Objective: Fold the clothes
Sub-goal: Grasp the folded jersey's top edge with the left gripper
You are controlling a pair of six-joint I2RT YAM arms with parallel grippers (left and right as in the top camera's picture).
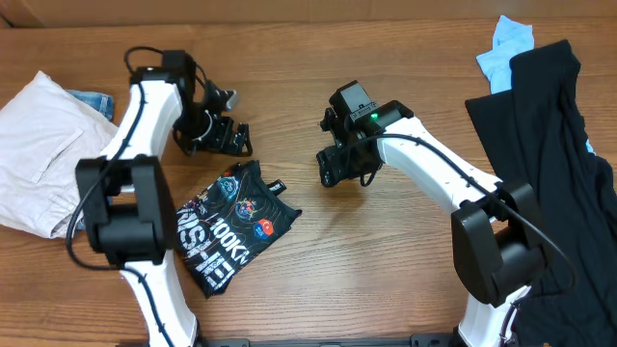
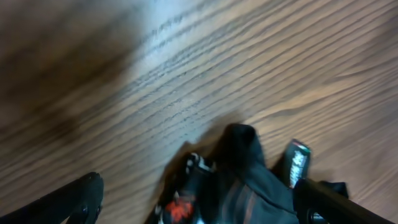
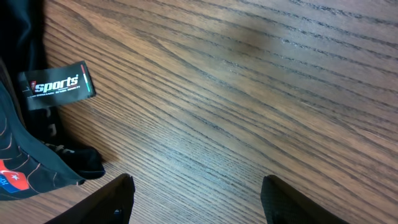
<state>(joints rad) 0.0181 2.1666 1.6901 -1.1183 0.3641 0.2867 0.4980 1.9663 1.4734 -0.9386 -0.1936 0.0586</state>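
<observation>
My left gripper grabs the folded black jersey shirt by its far edge (image 1: 242, 172) (image 2: 217, 169) next, to lay the shirt folded over the grey-white garment.
The black jersey shirt (image 1: 231, 222) with white lettering and coloured logos lies folded into a small bundle on the table, front left of centre. My left gripper (image 1: 224, 138) is open just above its far edge; the left wrist view shows the shirt (image 2: 242, 186) between the spread fingers (image 2: 199, 205), untouched. My right gripper (image 1: 342, 169) is open and empty to the shirt's right. The right wrist view shows the shirt's edge (image 3: 25, 162) and its black "sports" tag (image 3: 56, 85) at the left, with bare wood between the fingers (image 3: 196, 199).
A pale grey-white garment (image 1: 39, 154) lies at the left edge, over something blue denim (image 1: 92, 99). A large black garment (image 1: 554, 154) lies along the right edge, with a light blue cloth (image 1: 506, 48) behind it. The table is brown wood (image 1: 386, 260).
</observation>
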